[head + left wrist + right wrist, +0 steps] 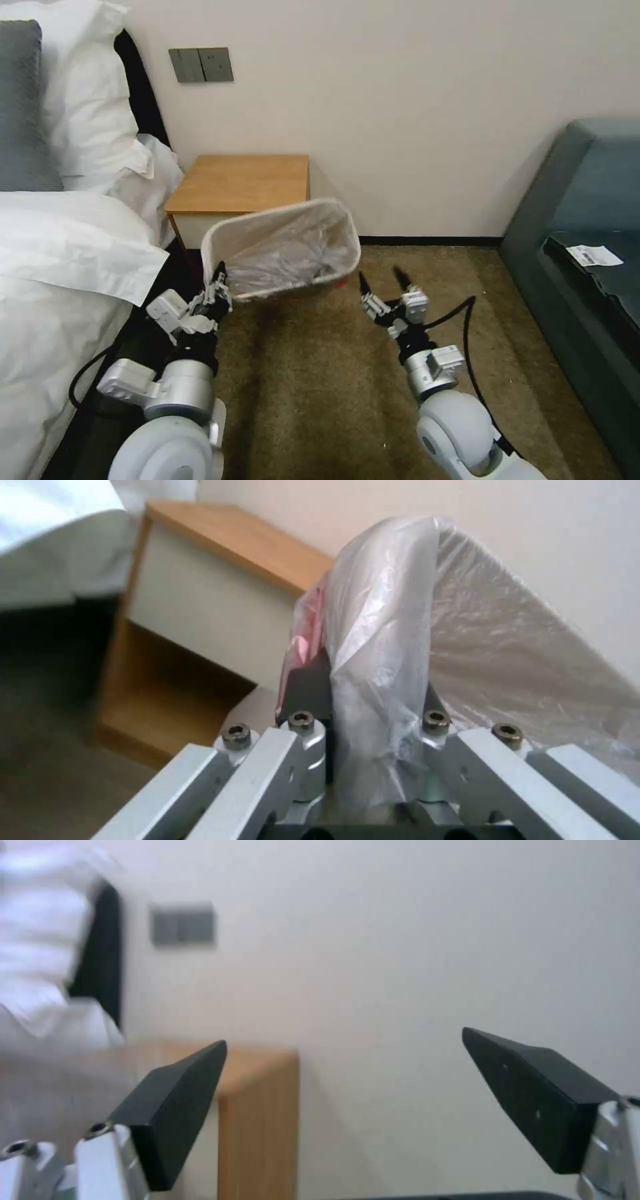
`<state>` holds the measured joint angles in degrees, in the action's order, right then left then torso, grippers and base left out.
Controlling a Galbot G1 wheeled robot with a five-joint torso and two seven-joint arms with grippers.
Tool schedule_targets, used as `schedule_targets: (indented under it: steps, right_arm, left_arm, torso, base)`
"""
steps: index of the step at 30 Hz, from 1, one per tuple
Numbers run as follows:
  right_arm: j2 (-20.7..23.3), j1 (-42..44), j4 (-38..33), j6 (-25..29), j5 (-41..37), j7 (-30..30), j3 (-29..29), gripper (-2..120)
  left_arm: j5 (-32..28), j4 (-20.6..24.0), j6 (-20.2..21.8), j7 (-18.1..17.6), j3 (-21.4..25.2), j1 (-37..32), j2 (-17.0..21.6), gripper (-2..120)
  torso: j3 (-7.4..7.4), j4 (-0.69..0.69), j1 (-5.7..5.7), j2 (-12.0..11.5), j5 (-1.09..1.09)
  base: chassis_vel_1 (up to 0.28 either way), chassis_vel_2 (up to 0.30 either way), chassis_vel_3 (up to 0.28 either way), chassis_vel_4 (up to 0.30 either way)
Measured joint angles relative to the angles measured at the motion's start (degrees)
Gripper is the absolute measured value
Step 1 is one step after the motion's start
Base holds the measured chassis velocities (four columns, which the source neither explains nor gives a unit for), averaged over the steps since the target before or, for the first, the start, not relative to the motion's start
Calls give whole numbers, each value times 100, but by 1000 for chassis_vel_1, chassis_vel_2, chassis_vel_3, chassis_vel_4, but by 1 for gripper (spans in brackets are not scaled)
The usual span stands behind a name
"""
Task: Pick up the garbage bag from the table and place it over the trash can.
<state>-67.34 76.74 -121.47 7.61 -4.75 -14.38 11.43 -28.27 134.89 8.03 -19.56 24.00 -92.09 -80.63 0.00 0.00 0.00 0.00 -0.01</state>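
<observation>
The garbage bag needs to fit down into the trash can (212, 243), so my right gripper needs to close and push the bag (323, 281) down inside next.
The cream-white trash can (212, 243) is tipped with its mouth toward me, in front of the wooden table (240, 181). The crinkly clear garbage bag (293, 257) lines the inside and folds over the rim, and a red edge peeks out at the can's lower right. My left gripper (219, 283) is shut on the bag-covered rim at the can's near left corner. In the left wrist view the garbage bag (380, 645) is clamped between the fingers (303, 690), with its red edge beside them. Just right of the can, my right gripper (381, 279) is open and holds nothing.
A bed with white bedding and pillows (60, 267) lies close on the left. A dark teal sofa (587, 220) stands on the right with a paper slip on it. Brown carpet (320, 387) spreads between them. A black cable loops by the right arm.
</observation>
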Motion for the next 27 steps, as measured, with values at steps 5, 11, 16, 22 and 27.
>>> schedule_targets:
  steps: [5, 11, 16, 22, 27]
  right_arm:
    - [314, -101, -353, 326, 435, 863, 93, 79]
    - [954, -340, -303, 216, 337, 2271, -249, 55]
    - [1313, -858, -48, -219, -86, 3465, -546, 37]
    - [1401, -1425, 309, -688, -400, 3671, -972, 19]
    - [1316, -1780, 593, -1140, -687, 3471, -1443, 1]
  left_arm:
    - [1165, -559, -192, 192, -52, -2, 141, 11]
    - [1537, -861, -223, 219, -157, 27, 80, 11]
    - [1793, -932, -273, 219, -193, -11, -37, 11]
    - [2052, -915, -351, 230, -233, -92, -198, 11]
    - [2458, -936, -482, 289, -300, -111, -297, 11]
  torso:
    - [0, 0, 0, 0, 0]
    - [0, 0, 0, 0, 1]
    - [0, 0, 0, 0, 1]
    - [0, 1, 0, 0, 1]
    - [0, 0, 0, 0, 1]
  base:
    - [0, 0, 0, 0]
    - [0, 0, 0, 0]
    - [0, 0, 0, 0]
    - [0, 0, 0, 0]
    - [0, 0, 0, 0]
